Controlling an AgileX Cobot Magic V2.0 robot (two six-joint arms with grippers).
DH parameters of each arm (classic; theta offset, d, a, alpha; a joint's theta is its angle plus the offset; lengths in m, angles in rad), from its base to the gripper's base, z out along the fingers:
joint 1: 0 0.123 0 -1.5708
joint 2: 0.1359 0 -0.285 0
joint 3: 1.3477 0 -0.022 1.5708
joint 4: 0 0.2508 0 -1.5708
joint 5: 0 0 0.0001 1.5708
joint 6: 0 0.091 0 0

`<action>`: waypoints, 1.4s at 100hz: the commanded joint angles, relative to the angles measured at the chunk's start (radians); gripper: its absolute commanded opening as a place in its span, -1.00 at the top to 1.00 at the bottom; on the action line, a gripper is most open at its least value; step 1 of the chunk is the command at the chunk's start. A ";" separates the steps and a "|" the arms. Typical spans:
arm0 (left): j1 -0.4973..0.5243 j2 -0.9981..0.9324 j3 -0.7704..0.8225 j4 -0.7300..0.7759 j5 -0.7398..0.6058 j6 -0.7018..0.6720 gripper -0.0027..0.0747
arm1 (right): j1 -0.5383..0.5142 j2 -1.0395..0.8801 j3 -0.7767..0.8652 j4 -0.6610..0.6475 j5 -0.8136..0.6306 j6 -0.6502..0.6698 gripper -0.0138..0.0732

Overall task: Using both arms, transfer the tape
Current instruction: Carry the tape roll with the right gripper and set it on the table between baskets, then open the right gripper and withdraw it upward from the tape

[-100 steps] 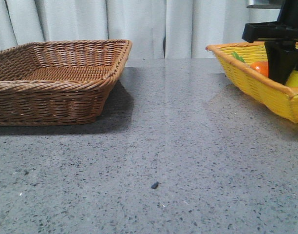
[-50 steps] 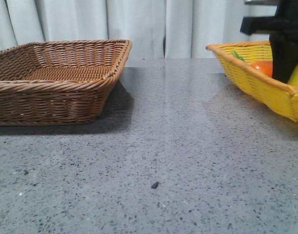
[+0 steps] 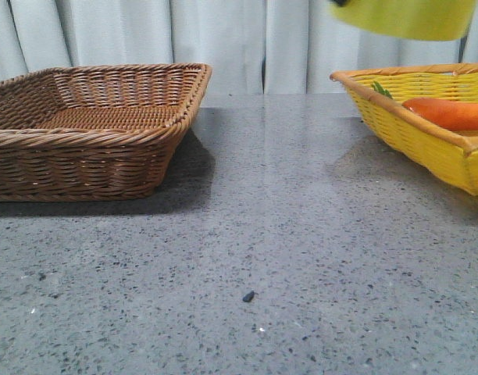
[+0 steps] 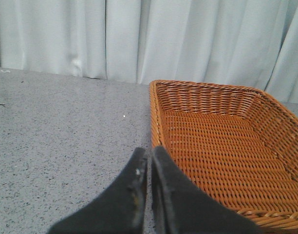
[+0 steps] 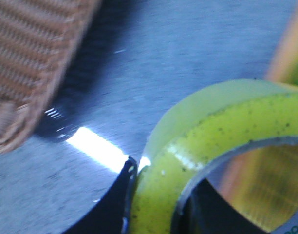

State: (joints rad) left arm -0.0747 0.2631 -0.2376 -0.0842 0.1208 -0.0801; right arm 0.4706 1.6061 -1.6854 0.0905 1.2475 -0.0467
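Note:
My right gripper is holding the yellow tape (image 3: 407, 17) and should first lower it about 11 cm and move it about 7 cm across, toward the brown basket, before letting go on the table between the baskets. The tape is high above the grey table in the front view.
The yellow tape (image 3: 407, 17) hangs high above the table at the top right of the front view, over the near-left corner of the yellow basket; only its lower part shows. In the right wrist view my right gripper (image 5: 156, 195) is shut on the tape (image 5: 212, 131), one finger (image 5: 112, 207) outside the roll and the other inside the core. The picture is motion-blurred. My left gripper (image 4: 150, 158) is shut and empty, low over the table beside the brown basket's rim (image 4: 155, 122). Of my arms, only a dark fingertip of the right gripper shows in the front view.
A brown wicker basket (image 3: 90, 148) stands at the left and is empty. A yellow basket (image 3: 411, 129) at the right holds an orange carrot (image 3: 450, 113). A small dark speck (image 3: 248, 297) lies on the grey table. White curtains hang behind.
My right gripper has lifted the tape up out of the yellow basket and risen mostly beyond the front view's top edge. The carrot is now uncovered.

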 commanded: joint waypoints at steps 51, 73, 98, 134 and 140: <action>0.003 0.017 -0.039 -0.003 -0.080 -0.005 0.98 | 0.161 0.211 -0.038 -0.033 -0.005 -0.014 0.82; 0.003 0.017 -0.039 -0.003 -0.080 -0.005 0.98 | 0.161 0.214 -0.038 -0.033 -0.015 -0.014 0.27; 0.003 0.017 -0.039 -0.003 -0.072 -0.005 0.98 | 0.161 0.210 -0.043 -0.033 0.002 -0.014 0.11; 0.003 0.017 -0.039 0.003 -0.070 -0.001 0.97 | 0.161 0.039 -0.043 -0.037 -0.040 -0.005 0.52; 0.003 0.017 -0.041 0.018 -0.068 0.001 0.88 | 0.161 -0.012 -0.043 -0.037 -0.062 -0.005 0.72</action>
State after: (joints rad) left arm -0.0747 0.2631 -0.2376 -0.0785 0.1230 -0.0801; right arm 0.6313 1.7147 -1.6941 0.0638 1.2365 -0.0515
